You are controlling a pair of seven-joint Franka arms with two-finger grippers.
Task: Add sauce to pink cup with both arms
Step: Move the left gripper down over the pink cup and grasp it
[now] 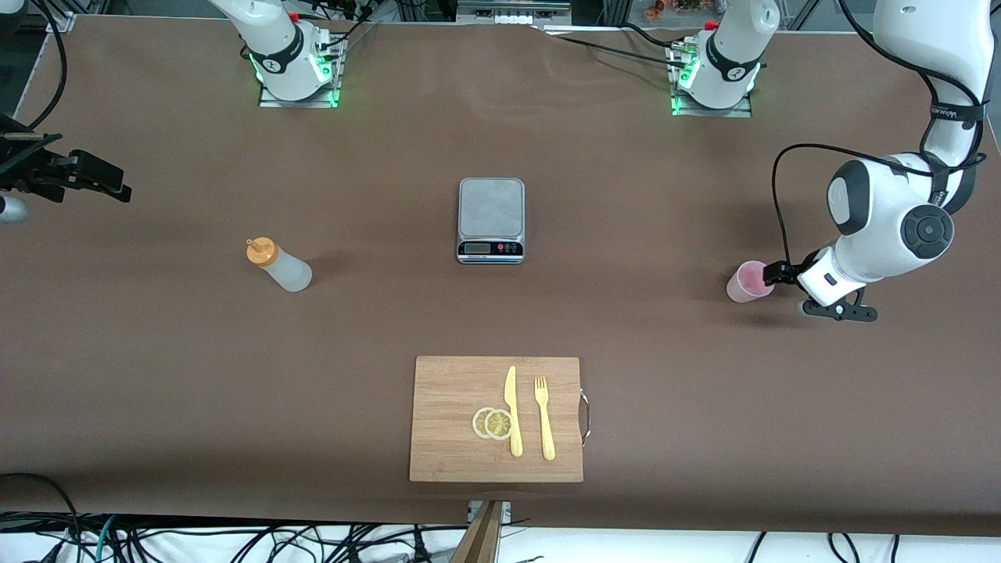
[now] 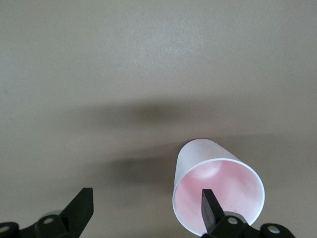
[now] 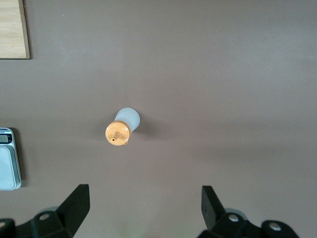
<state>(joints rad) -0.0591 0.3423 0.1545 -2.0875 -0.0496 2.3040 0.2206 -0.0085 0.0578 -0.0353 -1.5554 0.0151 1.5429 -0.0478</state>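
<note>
My left gripper grabs the pink cup by its rim (image 2: 181,178) next, to set it up for sauce.
The sauce bottle (image 1: 281,266), whitish with an orange cap, stands on the brown table toward the right arm's end. It shows from above in the right wrist view (image 3: 121,128). My right gripper (image 1: 109,181) hangs open and empty high over the table's edge at that end, its fingers (image 3: 79,198) apart from the bottle. The pink cup (image 1: 749,282) stands upright toward the left arm's end. My left gripper (image 1: 805,291) is low beside it and open (image 2: 146,198). One of its fingers (image 2: 209,208) shows against the cup's (image 2: 218,191) opening; the other is over bare table.
A grey kitchen scale (image 1: 490,219) stands mid-table between the bottle and the cup. A wooden cutting board (image 1: 446,422) nearer the front camera bears a yellow knife (image 1: 513,410), a fork (image 1: 544,418) and lemon slices (image 1: 493,423).
</note>
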